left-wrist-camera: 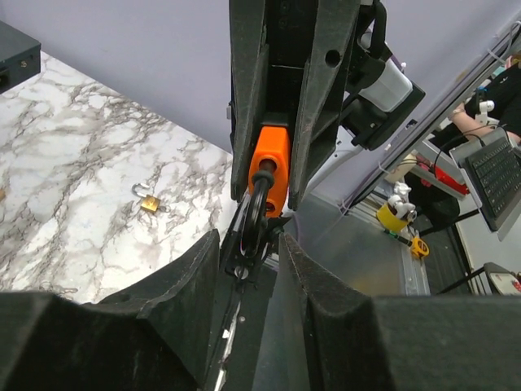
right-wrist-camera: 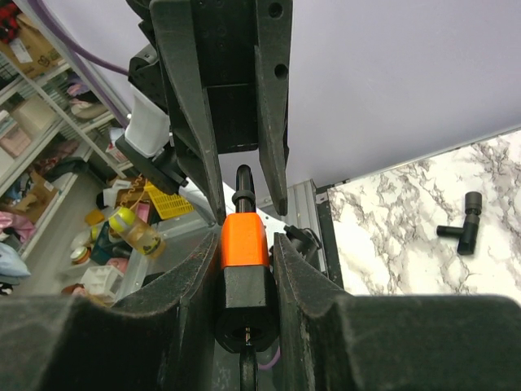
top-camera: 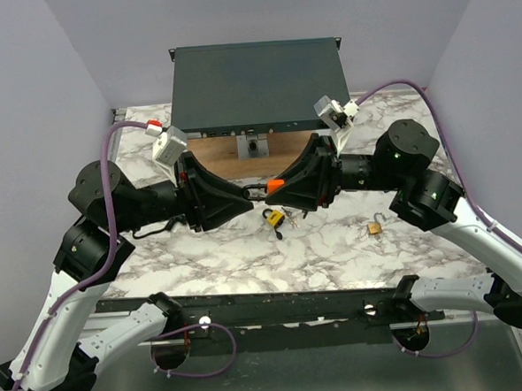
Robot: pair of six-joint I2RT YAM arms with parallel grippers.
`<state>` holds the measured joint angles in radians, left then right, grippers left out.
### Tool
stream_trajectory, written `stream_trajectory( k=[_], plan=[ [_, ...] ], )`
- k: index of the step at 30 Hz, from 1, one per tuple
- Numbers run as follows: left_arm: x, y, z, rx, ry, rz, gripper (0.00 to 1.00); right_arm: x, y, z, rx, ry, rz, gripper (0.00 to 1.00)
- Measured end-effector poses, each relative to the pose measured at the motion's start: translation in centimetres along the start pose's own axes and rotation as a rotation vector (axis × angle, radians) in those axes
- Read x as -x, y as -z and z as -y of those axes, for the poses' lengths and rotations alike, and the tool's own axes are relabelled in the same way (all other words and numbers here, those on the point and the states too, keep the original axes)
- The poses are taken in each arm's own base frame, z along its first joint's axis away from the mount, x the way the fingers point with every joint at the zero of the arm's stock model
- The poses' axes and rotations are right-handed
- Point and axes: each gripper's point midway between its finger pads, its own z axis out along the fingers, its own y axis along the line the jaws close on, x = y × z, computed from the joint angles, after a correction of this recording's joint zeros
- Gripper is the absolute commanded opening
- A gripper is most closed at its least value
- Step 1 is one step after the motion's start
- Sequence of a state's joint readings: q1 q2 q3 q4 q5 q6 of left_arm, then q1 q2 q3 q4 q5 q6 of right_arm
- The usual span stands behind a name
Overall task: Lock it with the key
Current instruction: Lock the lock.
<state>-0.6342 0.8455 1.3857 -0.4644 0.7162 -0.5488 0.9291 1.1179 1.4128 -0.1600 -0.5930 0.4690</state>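
Observation:
The loop is between the fingers of the robot's left gripper, so closing now would hold the black shackle [top-camera: 255, 192]. The left gripper should close on the shackle.
My right gripper [top-camera: 285, 190] is shut on a small padlock with an orange-and-black body [top-camera: 275, 186], held above the marble table [top-camera: 202, 252]. In the right wrist view [right-wrist-camera: 245, 238] its fingers clamp the body's sides [right-wrist-camera: 244, 261]. A black shackle [right-wrist-camera: 244, 183] rises from the orange end into my left gripper [top-camera: 246, 194]. In the left wrist view [left-wrist-camera: 250, 238] the shackle loop [left-wrist-camera: 254, 213] sits between its fingertips, below the orange body [left-wrist-camera: 270, 163]. A dark key-like piece [right-wrist-camera: 247, 371] hangs from the slot in the black end. No orange-headed key shows.
A yellow padlock [top-camera: 274, 218] with dark bits beside it lies under the grippers. A small brass padlock [top-camera: 375, 227] with its shackle open lies right of it, also in the left wrist view [left-wrist-camera: 147, 202]. A dark box [top-camera: 254, 81] on a wooden base [top-camera: 219, 154] stands behind.

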Motion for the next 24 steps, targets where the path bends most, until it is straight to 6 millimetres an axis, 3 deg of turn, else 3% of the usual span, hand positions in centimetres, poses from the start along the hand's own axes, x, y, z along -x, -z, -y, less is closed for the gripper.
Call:
stream_trajectory(
  k=[24],
  plan=[
    [0.51, -0.18, 0.15, -0.029, 0.010, -0.001, 0.26, -0.31, 0.04, -0.08, 0.010, 0.009, -0.013, 0.01]
  ],
)
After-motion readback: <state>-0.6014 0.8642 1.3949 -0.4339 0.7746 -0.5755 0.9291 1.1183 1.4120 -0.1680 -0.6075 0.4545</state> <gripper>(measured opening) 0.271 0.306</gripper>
